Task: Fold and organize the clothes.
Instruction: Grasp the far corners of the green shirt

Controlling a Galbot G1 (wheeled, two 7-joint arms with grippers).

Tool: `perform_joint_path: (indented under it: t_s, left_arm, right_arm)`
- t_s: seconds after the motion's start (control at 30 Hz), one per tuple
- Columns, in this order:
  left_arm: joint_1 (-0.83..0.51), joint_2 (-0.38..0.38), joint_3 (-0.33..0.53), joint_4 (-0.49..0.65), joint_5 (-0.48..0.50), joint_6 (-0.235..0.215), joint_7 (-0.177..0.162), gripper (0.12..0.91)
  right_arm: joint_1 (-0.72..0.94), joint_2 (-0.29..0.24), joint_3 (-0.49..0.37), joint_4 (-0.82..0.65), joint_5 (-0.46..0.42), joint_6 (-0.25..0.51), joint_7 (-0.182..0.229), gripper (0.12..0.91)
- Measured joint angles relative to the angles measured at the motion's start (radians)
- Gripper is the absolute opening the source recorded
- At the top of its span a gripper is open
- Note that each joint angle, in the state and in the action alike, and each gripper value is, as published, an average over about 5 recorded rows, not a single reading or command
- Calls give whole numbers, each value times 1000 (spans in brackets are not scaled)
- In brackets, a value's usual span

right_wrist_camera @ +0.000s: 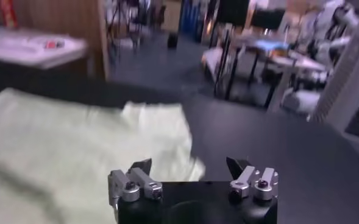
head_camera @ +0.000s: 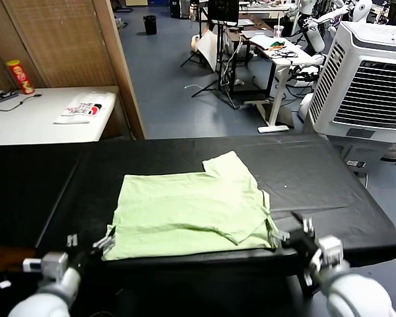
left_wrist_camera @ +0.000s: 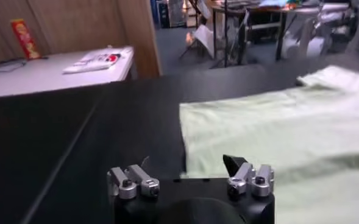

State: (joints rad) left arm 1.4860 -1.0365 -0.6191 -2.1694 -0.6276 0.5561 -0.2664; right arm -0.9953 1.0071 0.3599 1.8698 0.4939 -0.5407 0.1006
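The right gripper grabs the shirt (right_wrist_camera: 75, 140) by its protruding sleeve (right_wrist_camera: 158, 125) next, to fold the pale green T-shirt.
The pale green T-shirt (head_camera: 191, 214) lies flat on the black table (head_camera: 317, 178), partly folded, with one sleeve pointing toward the far side. Its printed patch is hidden. My left gripper (head_camera: 89, 243) is open and empty at the shirt's near left corner. My right gripper (head_camera: 292, 230) is open and empty at its near right corner. In the left wrist view the shirt (left_wrist_camera: 277, 134) spreads out beyond the open left gripper (left_wrist_camera: 188, 163). In the right wrist view the shirt (right_wrist_camera: 75, 140) lies beyond the open right gripper (right_wrist_camera: 189, 164).
A white side table (head_camera: 26, 125) at the far left holds a white printed item (head_camera: 82, 109) and a red can (head_camera: 20, 76). A large white air cooler (head_camera: 369, 79) stands at the far right. Desks and stands fill the room behind.
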Motion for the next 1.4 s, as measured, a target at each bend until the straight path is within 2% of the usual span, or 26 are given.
perform_joint_path:
  t_s: [0.23, 0.47, 0.67, 0.83, 0.93, 1.03, 1.13, 1.27, 1.3, 1.4]
  left_arm:
    - [-309, 34, 111, 260, -143, 5, 13, 798]
    - [-577, 30, 247, 525, -168, 36, 48, 798]
    - [-697, 27, 306, 666, -181, 42, 75, 798]
    - [-728, 19, 321, 725, -189, 44, 102, 798]
    - [-736, 14, 326, 745, -186, 46, 113, 798]
    - [-738, 12, 330, 757, -178, 46, 120, 776]
    - [-739, 11, 332, 763, -170, 44, 131, 661]
    - [-736, 10, 334, 765, -161, 40, 143, 444]
    - [-736, 10, 334, 765, -160, 39, 144, 377]
    - [-735, 9, 334, 764, -158, 36, 146, 219]
  right_arm:
    - [287, 80, -143, -324, 17, -18, 6, 798]
    - [461, 166, -244, -571, 15, -24, -57, 798]
    - [542, 220, -296, -716, 8, -35, -113, 798]
    - [575, 259, -310, -792, -19, -28, -125, 796]
    - [585, 278, -308, -820, -26, -24, -126, 740]
    - [589, 294, -305, -840, -29, -22, -128, 600]
    - [590, 306, -303, -850, -34, -21, -130, 434]
    - [583, 314, -300, -846, -38, -12, -126, 214]
    - [581, 314, -298, -842, -40, -6, -123, 174]
    - [571, 308, -291, -830, -45, 22, -115, 123]
